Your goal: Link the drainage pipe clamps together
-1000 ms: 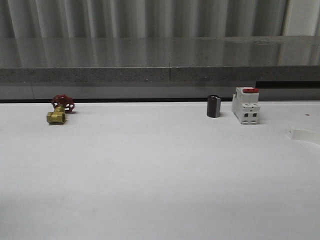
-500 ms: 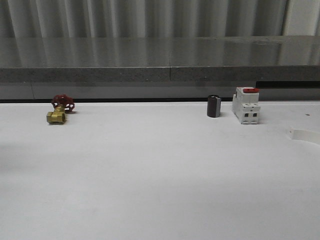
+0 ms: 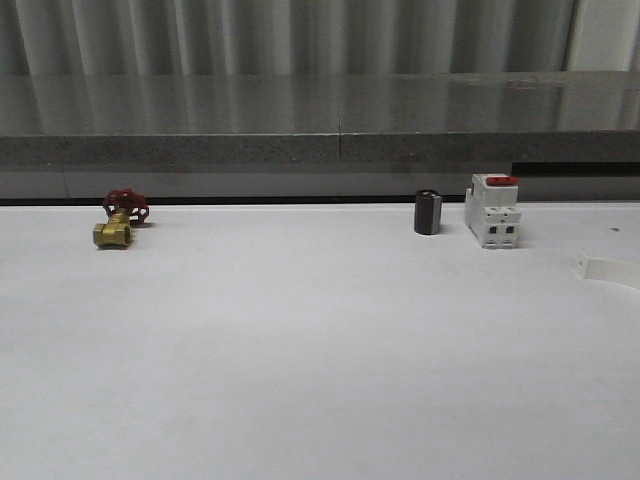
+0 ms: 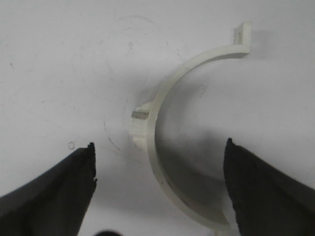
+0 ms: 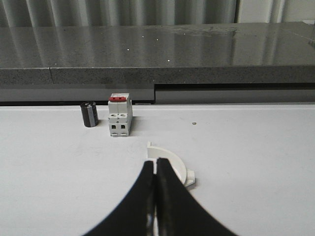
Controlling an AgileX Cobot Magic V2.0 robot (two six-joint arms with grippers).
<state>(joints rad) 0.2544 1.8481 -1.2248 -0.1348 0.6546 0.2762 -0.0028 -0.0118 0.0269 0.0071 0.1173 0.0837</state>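
My left gripper lowers next and then closes on the tab, since my open fingers stop above the clamp's middle tab (image 4: 140, 125) and closing now would miss it.
One drainage pipe clamp (image 4: 158, 110), a white half-ring with end tabs, lies flat on the white table in the left wrist view. My left gripper (image 4: 160, 147) is open above it, and the lower part of the band runs between the two dark fingers without touching them. In the right wrist view my right gripper (image 5: 156, 163) is shut, with the other white clamp (image 5: 173, 166) lying on the table beyond its tips. That band curves away behind the fingers. The same clamp (image 3: 606, 268) pokes in at the right edge of the front view.
Along the table's back stand a brass valve with a red handle (image 3: 118, 222), a black cylinder (image 3: 428, 212) and a white breaker with a red switch (image 3: 491, 211). A grey ledge (image 3: 320, 148) runs behind the table.
In the front view the clamp at the right edge has not shifted. The valve, cylinder and breaker have not moved.
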